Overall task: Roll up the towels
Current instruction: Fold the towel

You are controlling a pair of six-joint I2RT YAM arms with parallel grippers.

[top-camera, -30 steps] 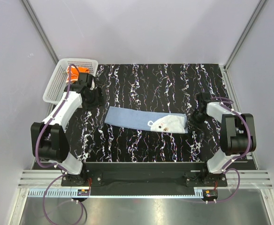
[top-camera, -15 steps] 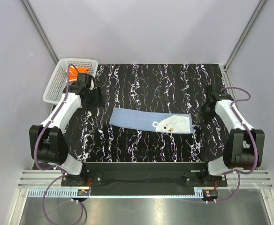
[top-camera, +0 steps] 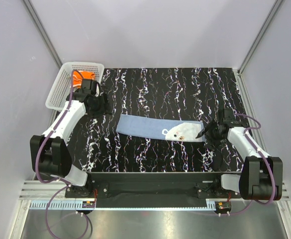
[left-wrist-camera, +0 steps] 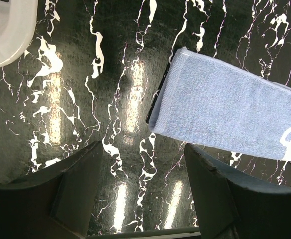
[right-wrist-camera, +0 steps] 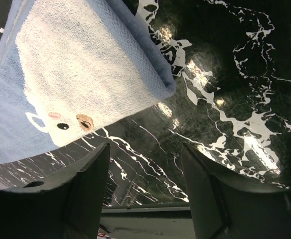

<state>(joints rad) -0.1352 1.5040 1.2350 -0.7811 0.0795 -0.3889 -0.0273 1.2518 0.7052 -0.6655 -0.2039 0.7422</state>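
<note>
My right gripper next needs the near corner of the towel's end with the cartoon face, to fold the light blue towel [top-camera: 153, 126] along the folded strip.
A light blue towel [top-camera: 153, 126] lies flat as a long folded strip across the middle of the black marbled mat, with a white cartoon face [top-camera: 181, 132] near its right end. An orange towel [top-camera: 78, 75] shows inside the white mesh basket [top-camera: 61, 87]. My left gripper [top-camera: 101, 105] hovers open just left of the strip's left end [left-wrist-camera: 161, 107], and the left gripper [left-wrist-camera: 141, 149] has nothing between its fingers. My right gripper [top-camera: 205, 133] stands open at the strip's right end [right-wrist-camera: 158, 82]. The right gripper [right-wrist-camera: 145, 149] is empty too.
The basket's corner [left-wrist-camera: 8, 35] lies up and left of the left gripper. Grey walls and metal posts enclose the mat [top-camera: 165, 84] on three sides. The mat's right edge [top-camera: 241, 94] is close behind the right arm.
The right arm swung in from the mat's right side to the blue towel's right end, and its jaws opened wider. The towel shifted slightly right and still lies flat. The left arm barely moved.
</note>
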